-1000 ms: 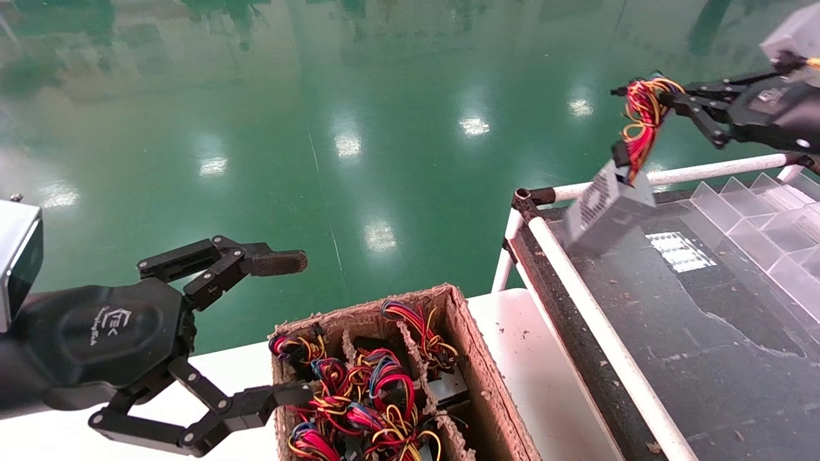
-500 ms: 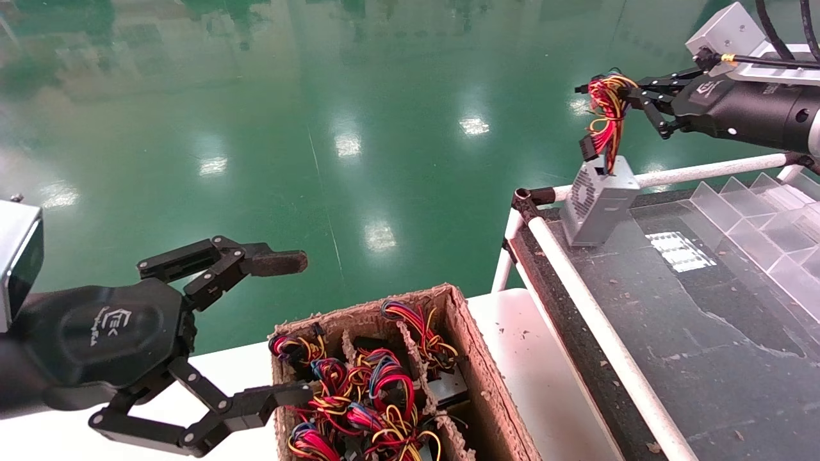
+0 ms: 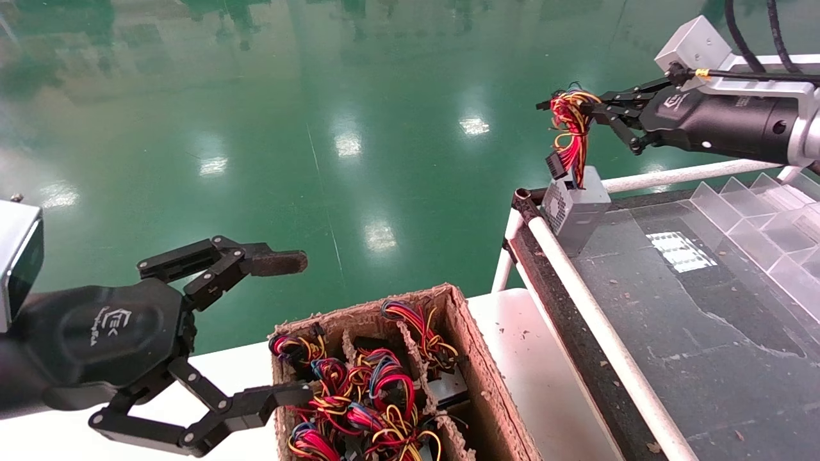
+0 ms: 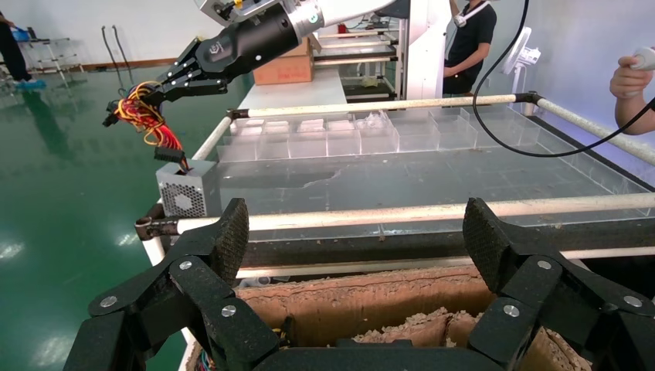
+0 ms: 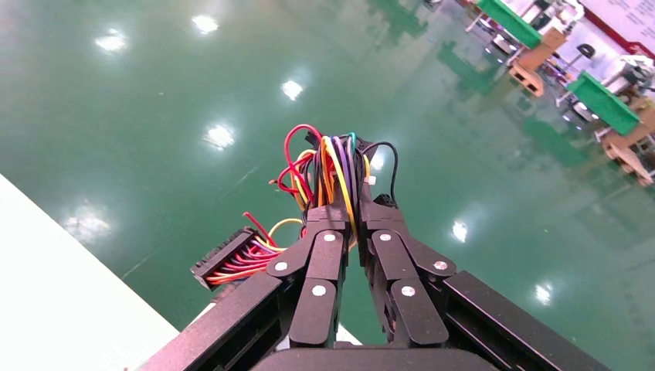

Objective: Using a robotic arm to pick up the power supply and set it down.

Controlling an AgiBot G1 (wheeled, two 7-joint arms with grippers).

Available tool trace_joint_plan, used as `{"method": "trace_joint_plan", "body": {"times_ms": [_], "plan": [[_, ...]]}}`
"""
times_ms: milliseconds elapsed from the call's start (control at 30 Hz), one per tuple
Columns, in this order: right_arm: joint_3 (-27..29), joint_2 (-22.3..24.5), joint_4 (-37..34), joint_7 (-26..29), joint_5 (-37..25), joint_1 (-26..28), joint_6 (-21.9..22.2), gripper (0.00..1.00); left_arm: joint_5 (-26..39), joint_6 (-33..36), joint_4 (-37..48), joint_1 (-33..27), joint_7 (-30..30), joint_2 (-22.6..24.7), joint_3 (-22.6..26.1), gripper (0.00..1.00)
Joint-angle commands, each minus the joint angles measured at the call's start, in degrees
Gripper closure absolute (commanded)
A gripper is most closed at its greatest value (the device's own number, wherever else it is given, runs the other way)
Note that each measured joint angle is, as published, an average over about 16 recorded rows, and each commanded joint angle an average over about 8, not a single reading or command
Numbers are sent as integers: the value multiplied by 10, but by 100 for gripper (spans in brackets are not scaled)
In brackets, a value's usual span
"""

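The power supply is ready for the right gripper to let go: the power supply's lower edge touches the dark belt inside the white bar, so it would stand there.
The power supply (image 3: 576,208), a small silver-grey box with a perforated vent face, hangs by its red, yellow and black wire bundle (image 3: 567,121) at the far left corner of the dark belt (image 3: 692,320). Its lower edge is at the belt surface; I cannot tell if it rests there. My right gripper (image 3: 580,105) is shut on the bundle above the box, with the wires pinched between its fingertips (image 5: 347,216). The left wrist view shows the power supply (image 4: 185,199) behind the white rail. My left gripper (image 3: 288,328) is open and holds nothing, parked at the cardboard box's near-left side.
A cardboard box (image 3: 487,384) with dividers holds several wire-bundled units on the white table (image 3: 532,358). A white tube rail (image 3: 596,320) edges the belt. Clear plastic dividers (image 3: 756,211) stand at the belt's far right. A person's hand (image 4: 633,73) shows beyond the table.
The right gripper has carried the power supply left along the belt's far edge to its corner. The box has swung from tilted to nearly upright. The left arm has not moved.
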Motion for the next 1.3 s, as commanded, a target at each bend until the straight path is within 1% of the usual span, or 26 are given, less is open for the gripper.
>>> {"method": "trace_joint_plan", "body": {"times_ms": [33, 200, 233, 467, 500, 1000, 1300], "plan": [[-1, -1, -2, -2, -1, 0, -7, 100, 0, 0, 0, 0, 0, 0, 0, 0], [0, 0, -7, -1, 1, 2, -9, 100, 0, 0, 0, 0, 0, 0, 0, 0], [1, 0, -8, -1, 1, 2, -8, 97, 0, 0, 0, 0, 0, 0, 0, 0], [2, -5, -15, 2, 3, 0, 7, 9, 0, 0, 0, 0, 0, 0, 0, 0], [2, -5, -16, 3, 4, 0, 8, 0, 0, 0, 0, 0, 0, 0, 0, 0], [8, -4, -16, 1, 11, 1, 12, 0, 0, 0, 0, 0, 0, 0, 0, 0], [20, 3, -8, 10, 32, -5, -3, 0, 0, 0, 0, 0, 0, 0, 0, 0]]}}
